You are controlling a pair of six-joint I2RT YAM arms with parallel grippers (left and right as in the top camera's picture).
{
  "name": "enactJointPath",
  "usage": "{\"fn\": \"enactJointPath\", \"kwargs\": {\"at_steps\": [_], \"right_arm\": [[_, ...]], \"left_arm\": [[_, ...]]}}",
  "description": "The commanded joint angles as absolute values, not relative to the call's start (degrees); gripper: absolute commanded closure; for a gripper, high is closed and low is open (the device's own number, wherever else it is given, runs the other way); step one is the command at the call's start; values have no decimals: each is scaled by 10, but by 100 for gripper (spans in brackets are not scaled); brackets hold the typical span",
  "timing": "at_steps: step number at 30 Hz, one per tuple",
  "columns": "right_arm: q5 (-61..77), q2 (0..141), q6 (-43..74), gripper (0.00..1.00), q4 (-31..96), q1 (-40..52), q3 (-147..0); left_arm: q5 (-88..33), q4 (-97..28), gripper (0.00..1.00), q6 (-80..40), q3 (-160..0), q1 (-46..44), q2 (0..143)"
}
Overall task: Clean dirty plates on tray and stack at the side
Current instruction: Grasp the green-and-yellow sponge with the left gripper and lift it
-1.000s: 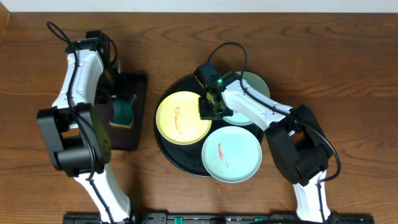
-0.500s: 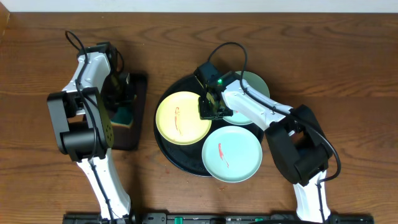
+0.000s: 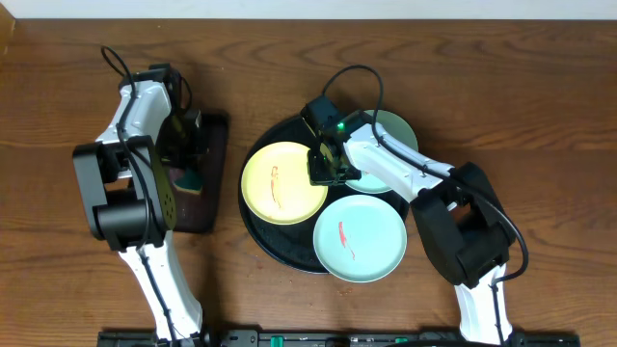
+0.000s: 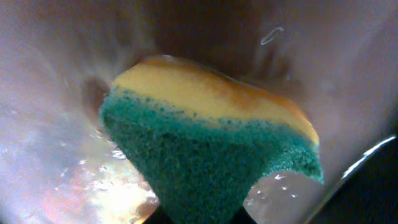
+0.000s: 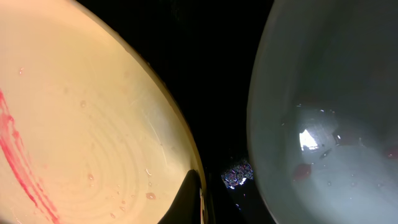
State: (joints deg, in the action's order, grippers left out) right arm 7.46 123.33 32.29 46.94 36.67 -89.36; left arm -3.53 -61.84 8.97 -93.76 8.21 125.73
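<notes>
The sponge would come up from the rectangular tray (image 3: pixel 204 207) if I lifted my left gripper now, because the sponge's green side is bunched between the gripper's closed fingers.
On the round black tray (image 3: pixel 253 220) lie a pale yellow plate (image 3: pixel 282 183) with a red smear, a mint-green plate (image 3: pixel 360 238) with a red smear at the front, and another mint-green plate (image 3: pixel 397 133) at the back, partly under my right arm. My right gripper (image 3: pixel 328 172) is shut on the yellow plate's right rim; a dark finger (image 5: pixel 189 198) lies over the rim of that plate (image 5: pixel 81 124). My left gripper (image 3: pixel 185 162) is shut on a green and yellow sponge (image 4: pixel 205 155), low over the dark rectangular tray (image 3: pixel 204 207).
The rectangular tray sits left of the round tray, with a narrow strip of wooden table (image 3: pixel 231 116) between them. The rear mint-green plate (image 5: pixel 336 112) shows small red spots and wet glints. Bare wood lies right of the round tray.
My left gripper has closed on the sponge after the arm came down over the rectangular tray. The right arm and the plates have not moved.
</notes>
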Motion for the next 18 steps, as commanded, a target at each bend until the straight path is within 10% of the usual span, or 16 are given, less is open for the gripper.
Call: {"fn": "enactJointPath", "kwargs": {"at_steps": [1, 18], "right_arm": [[82, 1247, 325, 99, 463, 377, -890], [84, 1247, 325, 99, 463, 377, -890]], "left_arm": [[-43, -623, 93, 77, -953, 83, 1195], [-27, -637, 93, 5, -948, 83, 1058]]}}
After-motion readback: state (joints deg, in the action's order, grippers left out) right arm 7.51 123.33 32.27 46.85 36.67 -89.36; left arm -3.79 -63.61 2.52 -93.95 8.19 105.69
